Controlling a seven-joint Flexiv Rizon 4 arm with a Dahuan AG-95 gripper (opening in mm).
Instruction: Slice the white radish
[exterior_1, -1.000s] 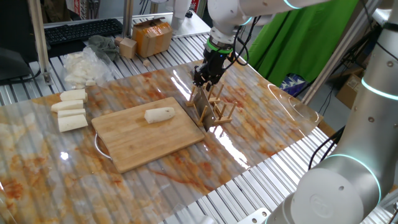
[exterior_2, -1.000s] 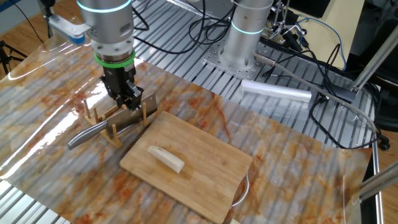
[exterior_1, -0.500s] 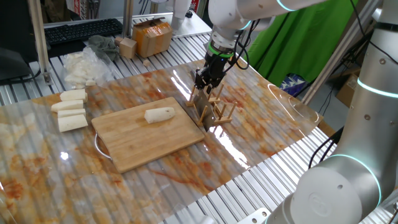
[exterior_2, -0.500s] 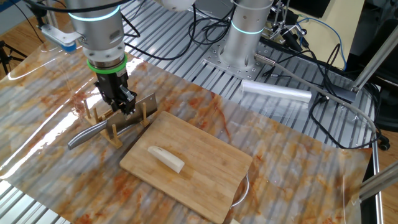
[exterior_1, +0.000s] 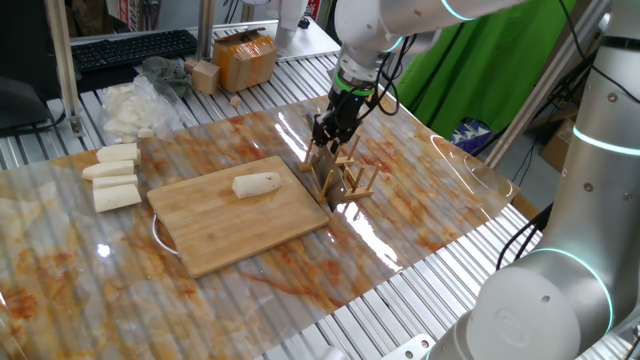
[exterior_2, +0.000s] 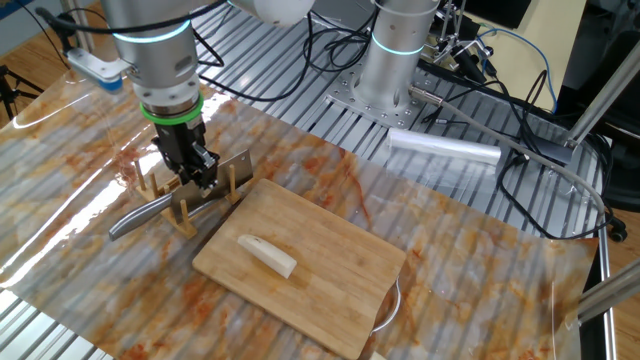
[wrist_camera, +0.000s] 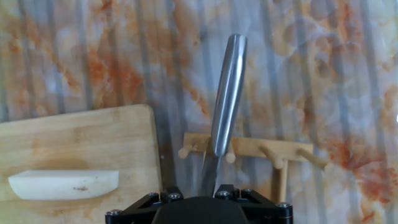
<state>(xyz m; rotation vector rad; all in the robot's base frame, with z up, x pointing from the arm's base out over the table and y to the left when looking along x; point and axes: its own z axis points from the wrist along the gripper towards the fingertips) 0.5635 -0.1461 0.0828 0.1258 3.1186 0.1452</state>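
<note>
The gripper grabs the knife by its blade's spine (wrist_camera: 210, 171) beside the steel handle next, to slice the white radish (wrist_camera: 62, 184).
The white radish (exterior_1: 256, 184) is a short cream chunk with one tapered end. It lies whole on the wooden cutting board (exterior_1: 220, 228), and shows in the other fixed view (exterior_2: 268, 255) and the hand view (wrist_camera: 62, 185). A steel knife (exterior_2: 140, 215) rests on edge in a small wooden rack (exterior_2: 185, 215) beside the board. Its handle (wrist_camera: 227, 81) points away from the hand camera. My gripper (exterior_1: 328, 138) hangs just over the knife above the rack (exterior_2: 196, 172), jaws apart on either side of the knife. It holds nothing.
Four white radish blocks (exterior_1: 112, 175) lie left of the board in the other fixed view. A heap of white scraps on plastic (exterior_1: 128, 105), a cardboard box (exterior_1: 245, 58) and a keyboard (exterior_1: 135, 48) stand behind. A silver cylinder (exterior_2: 445, 150) lies near the robot base (exterior_2: 395, 60).
My gripper has shifted a little along the knife toward its handle and come slightly lower. The knife, the rack and the radish have not moved.
</note>
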